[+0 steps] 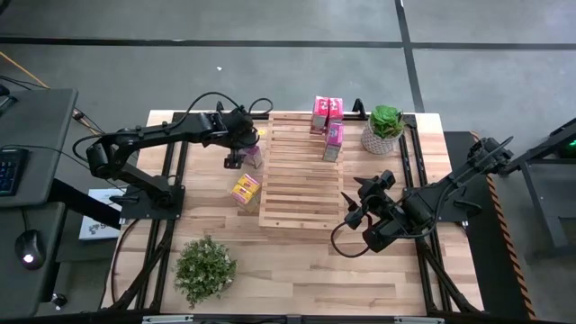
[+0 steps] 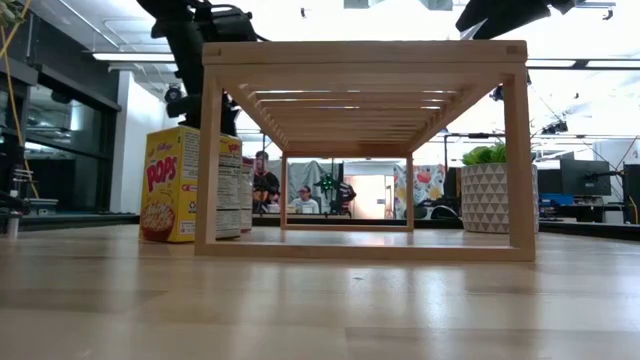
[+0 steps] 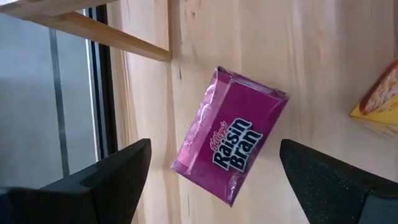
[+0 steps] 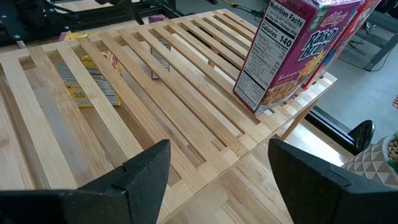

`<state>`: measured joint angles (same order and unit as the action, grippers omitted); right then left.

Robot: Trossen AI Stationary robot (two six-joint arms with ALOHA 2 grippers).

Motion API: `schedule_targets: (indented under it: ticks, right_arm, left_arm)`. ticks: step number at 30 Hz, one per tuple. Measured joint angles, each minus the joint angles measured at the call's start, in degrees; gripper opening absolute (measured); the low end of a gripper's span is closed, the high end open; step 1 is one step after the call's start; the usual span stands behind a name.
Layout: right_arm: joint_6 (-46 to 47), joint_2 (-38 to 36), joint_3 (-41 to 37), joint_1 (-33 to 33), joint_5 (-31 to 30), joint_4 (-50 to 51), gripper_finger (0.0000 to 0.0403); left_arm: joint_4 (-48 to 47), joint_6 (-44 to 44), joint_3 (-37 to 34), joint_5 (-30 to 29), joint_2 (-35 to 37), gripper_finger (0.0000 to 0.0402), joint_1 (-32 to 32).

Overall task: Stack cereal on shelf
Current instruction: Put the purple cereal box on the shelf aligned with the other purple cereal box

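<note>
My left gripper's fingers are above the purple cereal box (image 3: 230,135) and closing now would miss the box, so it is too early to close; lowering comes first.
The shelf (image 1: 301,171), a rack of pale slats, stands in the middle of the table. Three cereal boxes (image 1: 327,115) (image 1: 333,142), two red and one purple, stand upright on its far right corner; the purple one shows large in the right wrist view (image 4: 298,50). A yellow cereal box (image 1: 245,187) (image 2: 175,185) stands on the table left of the shelf. Another purple box (image 3: 231,143) sits on the table by the shelf's far left corner. My left gripper (image 1: 241,151) hovers open above it, a finger on either side, not touching. My right gripper (image 4: 217,162) hangs open over the shelf's near right part.
A potted plant in a white patterned pot (image 1: 384,126) stands right of the shelf's far corner. A leafy green plant (image 1: 205,268) sits near the table's front left. Bare tabletop lies in front of the shelf.
</note>
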<state>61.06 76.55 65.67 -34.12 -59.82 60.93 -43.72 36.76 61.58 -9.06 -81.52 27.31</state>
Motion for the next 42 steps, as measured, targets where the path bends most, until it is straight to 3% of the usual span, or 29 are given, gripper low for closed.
schedule_targets:
  ticks: [8,17,29,34,42]
  right_arm:
    - [0.0,0.0,0.0,0.02,-0.02,0.0,0.0264]
    - [0.0,-0.02,0.0,0.01,-0.02,-0.33,0.0264]
    - [-0.02,-0.02,0.0,0.02,0.26,-0.28,0.0264]
    - [-0.02,-0.02,0.0,-0.01,0.29,-0.22,0.0264]
    - [-0.02,-0.02,0.0,0.0,0.33,-0.22,0.0264]
  left_arm:
    - [-0.55,1.34,0.05,2.99,-0.29,0.0346,0.0]
    - [0.55,4.06,0.07,-0.83,-5.96,0.0346,0.11]
    - [-0.38,3.86,0.02,-0.11,-9.03,0.0343,0.09]
    - [-0.64,3.54,0.02,-0.09,-9.03,0.0305,0.04]
    - [-1.61,3.92,0.02,-0.55,-8.47,0.0205,0.04]
